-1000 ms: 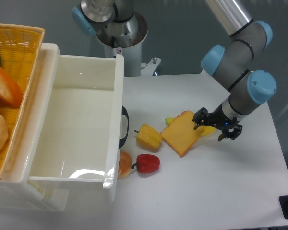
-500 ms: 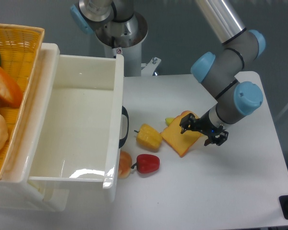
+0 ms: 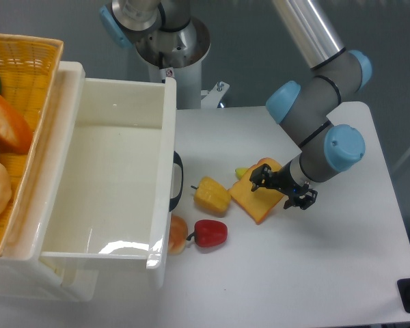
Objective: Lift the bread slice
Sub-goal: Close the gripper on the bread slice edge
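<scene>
The robot's gripper will next grab the bread slice (image 3: 249, 198) by its crust edge (image 3: 279, 206) to pick it up.
The bread slice (image 3: 249, 198) lies flat on the white table (image 3: 314, 266), orange-tan with a darker crust, just right of centre. My gripper (image 3: 280, 190) hangs over the slice's right side, its dark fingers spread apart: one finger (image 3: 259, 177) over the slice's top edge, the other (image 3: 303, 200) off its lower right edge. The gripper is open and holds nothing. Its body hides part of the slice's right corner.
A yellow pepper (image 3: 212, 195) sits left of the slice, with a red pepper (image 3: 210, 233) and an orange fruit (image 3: 177, 234) below it. A big white bin (image 3: 109, 178) fills the left, beside a wicker basket (image 3: 20, 82) of toy food. A yellow piece (image 3: 240, 172) peeks out behind the slice.
The arm has swung left over the last second, carrying my gripper from beside the slice's right corner to over the slice. The slice has not moved.
</scene>
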`<move>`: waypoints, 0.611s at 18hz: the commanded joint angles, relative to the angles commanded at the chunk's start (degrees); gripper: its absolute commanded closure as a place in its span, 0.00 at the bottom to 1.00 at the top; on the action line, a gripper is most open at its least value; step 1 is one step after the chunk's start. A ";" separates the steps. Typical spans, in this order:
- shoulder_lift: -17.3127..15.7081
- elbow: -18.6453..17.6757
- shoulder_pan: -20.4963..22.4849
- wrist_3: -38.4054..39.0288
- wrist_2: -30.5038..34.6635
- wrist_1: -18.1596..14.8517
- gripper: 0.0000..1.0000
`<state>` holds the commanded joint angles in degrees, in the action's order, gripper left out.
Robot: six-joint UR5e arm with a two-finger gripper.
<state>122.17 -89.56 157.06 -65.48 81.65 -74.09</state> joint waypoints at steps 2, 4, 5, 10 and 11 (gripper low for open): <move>0.00 -0.09 0.00 0.00 0.18 -0.17 0.25; -0.09 0.00 0.00 0.00 0.09 -0.35 0.46; -0.09 0.00 0.00 0.00 0.18 -0.44 0.58; -0.09 0.17 0.09 -0.09 0.18 -0.26 1.00; -0.09 0.26 0.09 -0.09 0.18 -0.26 1.00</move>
<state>122.08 -89.30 157.15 -65.57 81.83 -74.36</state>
